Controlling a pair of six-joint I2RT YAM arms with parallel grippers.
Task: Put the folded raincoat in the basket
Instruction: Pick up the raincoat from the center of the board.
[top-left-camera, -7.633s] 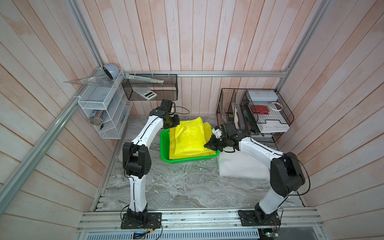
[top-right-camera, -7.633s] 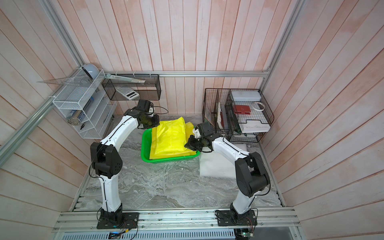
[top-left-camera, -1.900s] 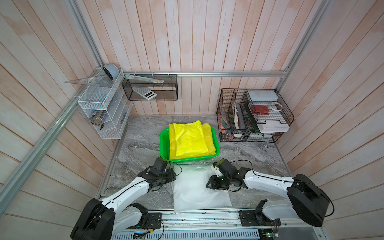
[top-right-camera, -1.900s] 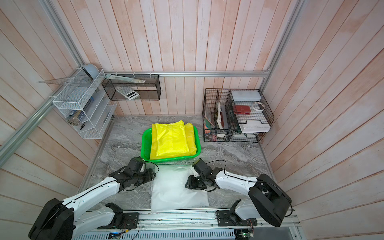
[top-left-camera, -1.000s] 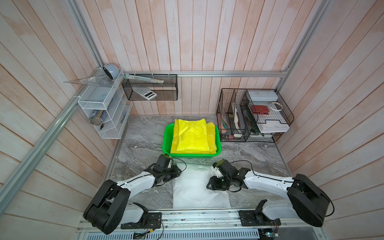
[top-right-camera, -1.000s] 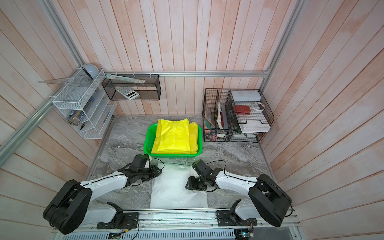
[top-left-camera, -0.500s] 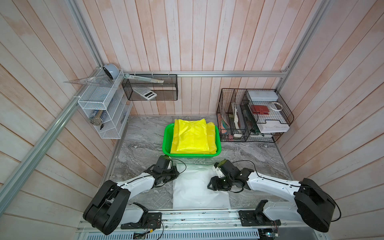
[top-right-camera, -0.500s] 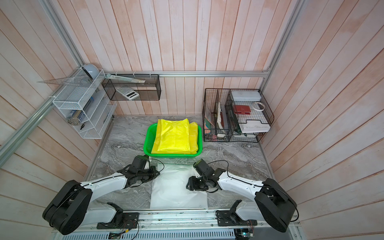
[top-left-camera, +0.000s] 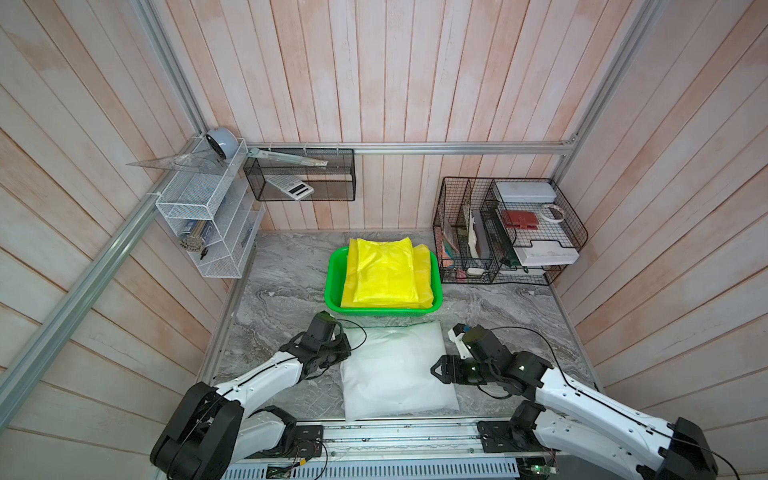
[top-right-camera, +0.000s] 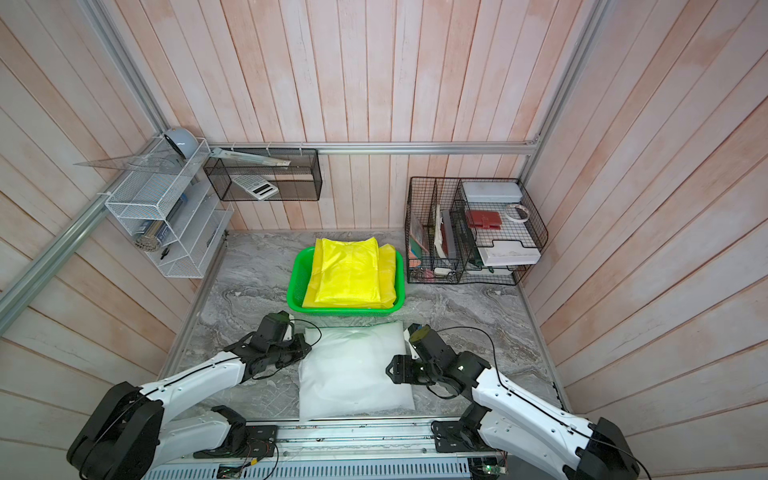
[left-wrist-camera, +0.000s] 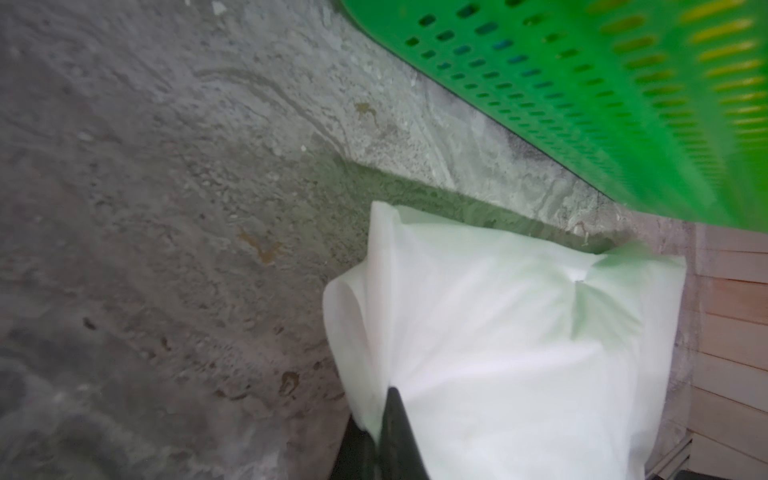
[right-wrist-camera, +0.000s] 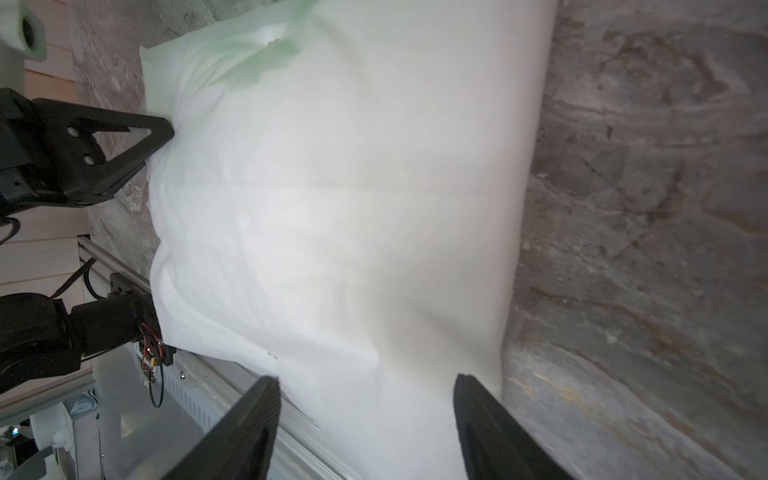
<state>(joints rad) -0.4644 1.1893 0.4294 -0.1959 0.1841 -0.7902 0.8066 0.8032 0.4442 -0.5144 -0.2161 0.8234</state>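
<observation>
The right gripper grabs the white raincoat's edge (top-left-camera: 453, 389) (right-wrist-camera: 500, 356) opposite my left gripper next, so both carry it spread and folded into the basket.
A white folded raincoat (top-left-camera: 395, 370) (top-right-camera: 353, 370) lies flat near the table's front edge. Behind it stands the green basket (top-left-camera: 331, 274) (top-right-camera: 293, 282) with folded yellow raincoats (top-left-camera: 384, 276) inside. My left gripper (top-left-camera: 347, 351) (top-right-camera: 305, 351) (left-wrist-camera: 382, 415) is shut on the white raincoat's (left-wrist-camera: 498, 353) left edge, near its far corner. My right gripper (top-left-camera: 436, 370) (top-right-camera: 390, 370) (right-wrist-camera: 365, 382) stands open at the right edge, its fingers either side of the white fabric (right-wrist-camera: 353, 208). The basket's perforated wall (left-wrist-camera: 582, 83) shows close by in the left wrist view.
A black wire organiser (top-left-camera: 507, 232) with books and trays stands at the back right, close to the basket. A white wire shelf (top-left-camera: 208, 228) and a black mesh box (top-left-camera: 299, 178) hang on the left and back walls. The metal rail (top-left-camera: 415, 432) runs just below the raincoat.
My left gripper has closed on the white raincoat's edge. The right gripper's jaws have spread wider at the right edge. The basket has stayed put and the raincoat has shifted slightly over the last second.
</observation>
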